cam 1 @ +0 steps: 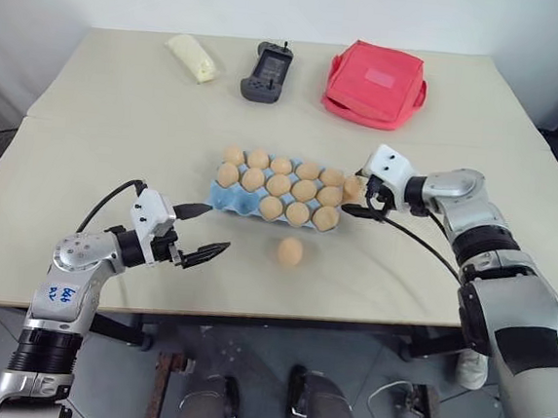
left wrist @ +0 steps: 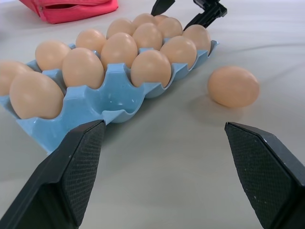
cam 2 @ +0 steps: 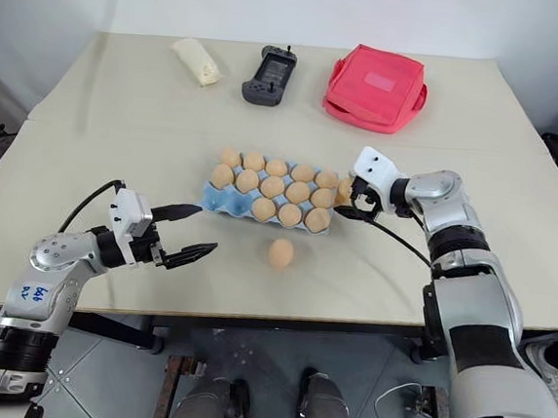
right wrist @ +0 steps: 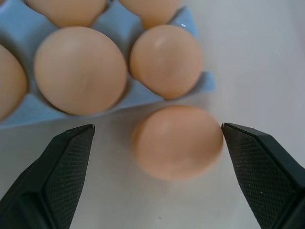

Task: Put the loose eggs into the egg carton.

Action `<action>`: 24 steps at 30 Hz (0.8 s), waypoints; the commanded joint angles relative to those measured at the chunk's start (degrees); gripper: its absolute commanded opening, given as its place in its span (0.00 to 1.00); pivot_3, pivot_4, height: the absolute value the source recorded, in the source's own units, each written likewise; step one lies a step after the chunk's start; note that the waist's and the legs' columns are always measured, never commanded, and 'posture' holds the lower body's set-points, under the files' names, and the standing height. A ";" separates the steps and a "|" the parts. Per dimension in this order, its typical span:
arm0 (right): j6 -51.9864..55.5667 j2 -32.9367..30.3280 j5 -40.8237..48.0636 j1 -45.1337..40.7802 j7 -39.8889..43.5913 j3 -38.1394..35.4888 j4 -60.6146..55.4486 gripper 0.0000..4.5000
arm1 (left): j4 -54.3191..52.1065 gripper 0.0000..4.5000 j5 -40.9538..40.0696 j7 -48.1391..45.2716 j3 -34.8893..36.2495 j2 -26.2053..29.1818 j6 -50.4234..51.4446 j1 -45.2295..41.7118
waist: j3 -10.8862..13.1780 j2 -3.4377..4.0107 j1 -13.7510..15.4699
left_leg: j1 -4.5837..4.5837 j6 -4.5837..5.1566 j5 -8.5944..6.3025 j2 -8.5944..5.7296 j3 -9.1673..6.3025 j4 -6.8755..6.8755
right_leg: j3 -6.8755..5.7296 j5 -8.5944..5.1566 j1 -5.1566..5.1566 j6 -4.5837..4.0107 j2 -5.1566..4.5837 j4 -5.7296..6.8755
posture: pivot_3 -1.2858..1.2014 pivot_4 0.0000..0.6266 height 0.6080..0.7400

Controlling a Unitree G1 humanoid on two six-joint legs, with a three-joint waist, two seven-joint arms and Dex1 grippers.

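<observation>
My right gripper should close on the loose egg (cam 1: 354, 188); its fingers are beside the egg, close over the table.
The light-blue egg carton (cam 1: 227, 200) lies mid-table, nearly full of tan eggs, with two empty cups (left wrist: 116, 100) at its front left corner. One loose egg (cam 1: 290, 251) rests on the table just in front of the carton. Another loose egg (right wrist: 177, 141) lies on the table against the carton's right end. My right gripper (cam 1: 357, 198) is open, angled down, its fingers either side of that egg without touching it. My left gripper (cam 1: 209, 231) is open and level, left of the front egg (left wrist: 233, 86), pointing toward the carton's empty corner.
A red fabric pouch (cam 1: 374, 83) sits at the back right. A black handheld controller (cam 1: 267, 71) and a pale wrapped roll (cam 1: 193, 57) lie at the back left. The table's front edge runs close below the left gripper.
</observation>
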 commanded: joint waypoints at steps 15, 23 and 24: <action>-0.54 -5.08 0.82 -0.59 9.20 -2.44 -1.81 0.48 | -4.85 0.95 -1.21 1.40 3.01 0.93 0.36 3.39 | 0.01 0.02 -0.93 | 0.00 -0.05 -0.01 0.04 0.06 0.01 | 0.08 0.00 -0.03 -0.02 0.02 0.04 | 0.52 0.24 1.00; 15.86 -0.63 12.01 3.71 19.01 -6.28 -25.95 0.48 | -1.68 0.95 -1.08 0.26 4.31 1.99 -0.05 2.74 | 0.01 0.02 -1.44 | 0.18 -0.20 -0.01 0.25 0.16 0.07 | 0.10 0.01 -0.09 -0.22 0.14 0.29 | 0.52 0.24 1.00; 18.91 0.68 12.95 4.98 18.28 -5.94 -30.43 0.48 | -1.43 0.95 -1.06 0.16 4.50 2.11 -0.10 2.79 | 0.01 0.02 -1.37 | 0.18 -0.28 0.03 0.28 0.13 0.07 | 0.16 0.01 -0.11 -0.28 0.14 0.35 | 0.52 0.24 1.00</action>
